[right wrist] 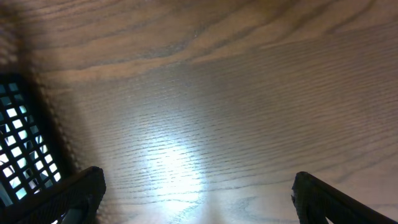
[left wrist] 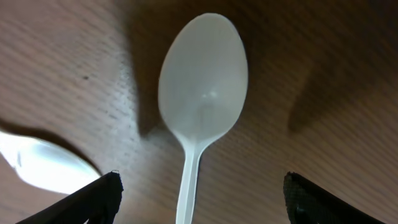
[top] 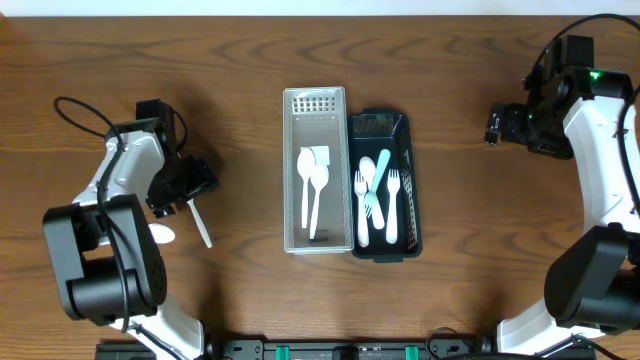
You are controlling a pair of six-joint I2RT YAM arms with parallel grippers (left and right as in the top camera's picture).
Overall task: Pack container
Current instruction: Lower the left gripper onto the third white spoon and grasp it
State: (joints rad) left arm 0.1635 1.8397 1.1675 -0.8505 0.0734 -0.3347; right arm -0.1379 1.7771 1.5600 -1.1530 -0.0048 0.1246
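Note:
My left gripper grabs the white plastic spoon by its neck next, leaving the spoon's bowl free to enter the white slotted container.
A white plastic spoon lies on the wooden table, its handle running between the wide-apart fingers of my left gripper. The fingers do not touch it. In the overhead view the left gripper is over the spoon at the left, and the handle sticks out below it. A white slotted container with white spoons stands at the centre. A dark container with forks and a light blue utensil stands beside it. My right gripper is open and empty over bare table.
A second white utensil lies left of the spoon; it also shows in the left wrist view. The dark container's mesh wall shows at the left edge of the right wrist view.

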